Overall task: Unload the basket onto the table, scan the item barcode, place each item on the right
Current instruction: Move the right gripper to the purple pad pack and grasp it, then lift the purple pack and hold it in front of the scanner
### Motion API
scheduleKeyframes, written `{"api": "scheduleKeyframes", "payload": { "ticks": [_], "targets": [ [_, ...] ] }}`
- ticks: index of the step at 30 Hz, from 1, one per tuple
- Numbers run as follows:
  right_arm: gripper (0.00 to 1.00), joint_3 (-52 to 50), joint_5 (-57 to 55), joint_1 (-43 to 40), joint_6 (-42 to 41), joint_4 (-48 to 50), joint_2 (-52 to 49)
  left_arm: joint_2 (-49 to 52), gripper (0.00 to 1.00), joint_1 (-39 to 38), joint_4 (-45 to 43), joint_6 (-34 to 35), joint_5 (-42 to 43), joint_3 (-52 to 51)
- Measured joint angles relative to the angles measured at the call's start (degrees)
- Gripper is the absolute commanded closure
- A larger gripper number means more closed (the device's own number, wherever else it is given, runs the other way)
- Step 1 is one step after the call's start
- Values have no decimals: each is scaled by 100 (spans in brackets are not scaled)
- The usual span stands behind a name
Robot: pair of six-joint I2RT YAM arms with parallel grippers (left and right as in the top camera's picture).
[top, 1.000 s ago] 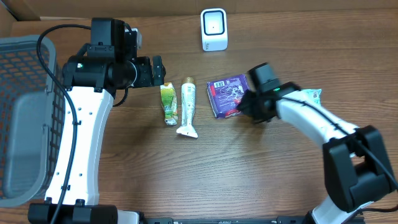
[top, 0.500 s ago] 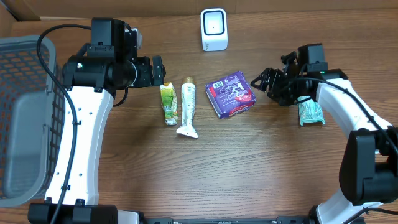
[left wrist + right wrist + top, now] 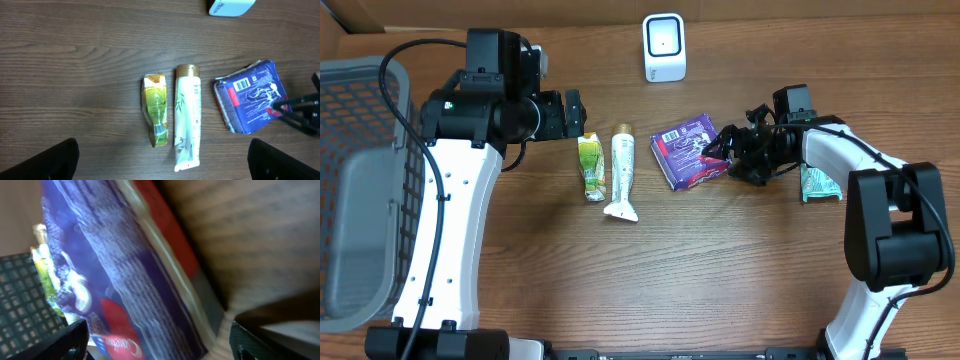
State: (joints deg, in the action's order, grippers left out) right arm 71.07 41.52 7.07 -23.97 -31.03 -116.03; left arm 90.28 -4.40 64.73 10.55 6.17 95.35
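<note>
Next, my right gripper picks up the purple pad pack (image 3: 688, 152) by the pack's edge away from its barcode label, so the barcode stays uncovered.
A purple pad pack (image 3: 688, 152) lies flat on the table right of centre. In the left wrist view the pack (image 3: 252, 97) shows a white barcode label on its far-left corner. My right gripper (image 3: 725, 155) is open at the pack's right edge, one finger on each side of that edge. Its wrist view is filled by the pack (image 3: 115, 270), which sits between the right gripper's (image 3: 165, 340) dark fingers. The white scanner (image 3: 664, 47) stands at the back centre. My left gripper (image 3: 575, 113) hangs open above the table with nothing in it, and in its own view the left gripper (image 3: 165, 160) is wide open.
A green pouch (image 3: 591, 167) and a white tube (image 3: 622, 172) lie side by side left of the pack. A teal packet (image 3: 817, 182) lies under my right forearm. A grey mesh basket (image 3: 360, 180) stands at the left edge.
My right gripper opened, drew off to the right, then came back left to the pack's right edge. The pack shifted slightly. The left arm has not moved.
</note>
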Motion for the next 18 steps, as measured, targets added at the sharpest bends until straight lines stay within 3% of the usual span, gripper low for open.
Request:
{"api": "scheduleKeyframes", "payload": {
  "ticks": [5, 13, 14, 18],
  "targets": [
    [15, 42, 284, 4, 0, 352, -160, 0, 0, 0, -2, 0, 0, 0],
    [42, 42, 275, 4, 0, 730, -289, 0, 0, 0, 0, 0, 0, 0],
    [46, 42, 264, 4, -7, 791, -289, 0, 0, 0, 0, 0, 0, 0],
    [86, 42, 247, 4, 22, 988, -291, 0, 0, 0, 0, 0, 0, 0]
  ]
}}
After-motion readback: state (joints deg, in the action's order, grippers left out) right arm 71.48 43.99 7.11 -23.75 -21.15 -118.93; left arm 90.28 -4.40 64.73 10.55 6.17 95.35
